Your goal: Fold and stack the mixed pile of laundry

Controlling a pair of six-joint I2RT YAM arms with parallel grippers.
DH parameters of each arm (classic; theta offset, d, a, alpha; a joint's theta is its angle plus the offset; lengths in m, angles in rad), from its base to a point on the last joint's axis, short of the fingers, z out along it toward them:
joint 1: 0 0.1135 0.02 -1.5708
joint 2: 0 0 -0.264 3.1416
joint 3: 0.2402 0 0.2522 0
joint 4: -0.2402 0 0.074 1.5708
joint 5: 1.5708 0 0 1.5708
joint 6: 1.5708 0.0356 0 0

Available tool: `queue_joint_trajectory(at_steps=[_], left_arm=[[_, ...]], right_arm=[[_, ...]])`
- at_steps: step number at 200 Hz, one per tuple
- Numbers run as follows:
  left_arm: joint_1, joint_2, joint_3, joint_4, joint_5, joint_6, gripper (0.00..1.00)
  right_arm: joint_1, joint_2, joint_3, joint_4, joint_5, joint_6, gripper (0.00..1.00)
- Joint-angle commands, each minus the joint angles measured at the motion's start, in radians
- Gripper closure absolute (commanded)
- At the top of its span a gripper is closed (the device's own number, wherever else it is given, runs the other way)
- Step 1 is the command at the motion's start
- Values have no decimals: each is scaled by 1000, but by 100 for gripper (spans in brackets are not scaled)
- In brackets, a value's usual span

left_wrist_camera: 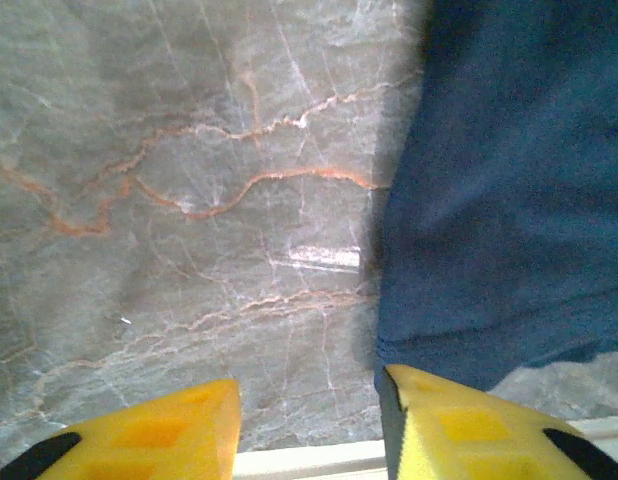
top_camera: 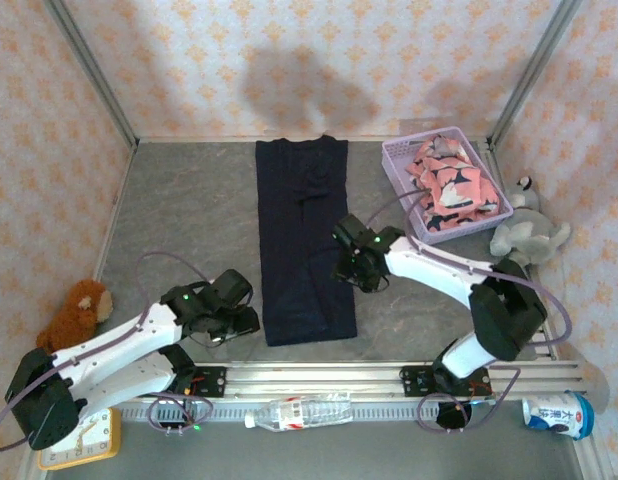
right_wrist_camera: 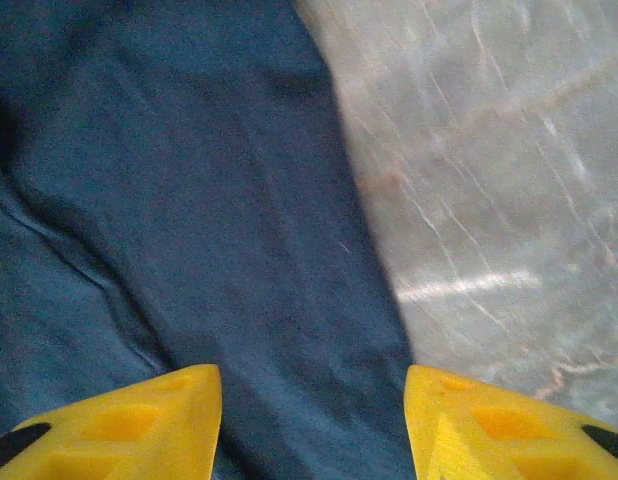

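Observation:
I should next pinch the navy cloth (top_camera: 304,240) with my right gripper by its side edge (top_camera: 354,325) at the near end of the cloth, opposite my left gripper, to fold the cloth evenly.
The navy cloth (top_camera: 304,240) lies flat as a long strip down the middle of the table. The salmon-pink shark-print cloth (top_camera: 449,185) sits bunched in the lavender basket (top_camera: 399,165) at the back right. My left gripper (top_camera: 239,320) hovers at the strip's near left corner. In the left wrist view, the left gripper (left_wrist_camera: 309,420) is open over bare table, and the navy cloth (left_wrist_camera: 509,180) reaches its right finger. My right gripper (top_camera: 349,262) is at the strip's right edge. In the right wrist view, the right gripper (right_wrist_camera: 311,420) is open just above the navy cloth (right_wrist_camera: 189,200), pinching nothing.
A grey plush toy (top_camera: 529,228) sits right of the basket and a brown plush toy (top_camera: 77,310) at the left wall. A metal rail (top_camera: 389,378) runs along the near edge. Beyond it lie a water bottle (top_camera: 299,412), a yellow clock (top_camera: 84,440) and a can (top_camera: 561,415).

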Motion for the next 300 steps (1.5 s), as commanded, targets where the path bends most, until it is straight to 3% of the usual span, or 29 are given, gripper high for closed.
queue_joint_trajectory(at_steps=[1, 40, 88, 131, 151, 190, 266, 300], left_arm=[[-5, -32, -42, 41, 53, -33, 56], [-21, -13, -65, 113, 59, -57, 52], [-34, -6, -126, 232, 83, -126, 51], [-56, 46, -139, 305, 86, -153, 52], [-70, 90, -118, 325, 79, -154, 53], [-82, 136, -112, 334, 63, -161, 57], [-105, 264, -38, 375, 52, -143, 72], [-106, 298, -14, 357, 50, -137, 76]], right_arm=[[42, -70, -102, 5, 13, 23, 49], [131, -140, -239, 105, -5, 90, 50], [230, -98, -279, 202, 2, 153, 51], [248, -90, -311, 231, 7, 196, 55], [248, -96, -324, 255, 15, 208, 62], [248, -56, -307, 283, 3, 198, 67], [256, -6, -259, 281, -1, 176, 87], [266, 8, -217, 242, 6, 174, 89]])
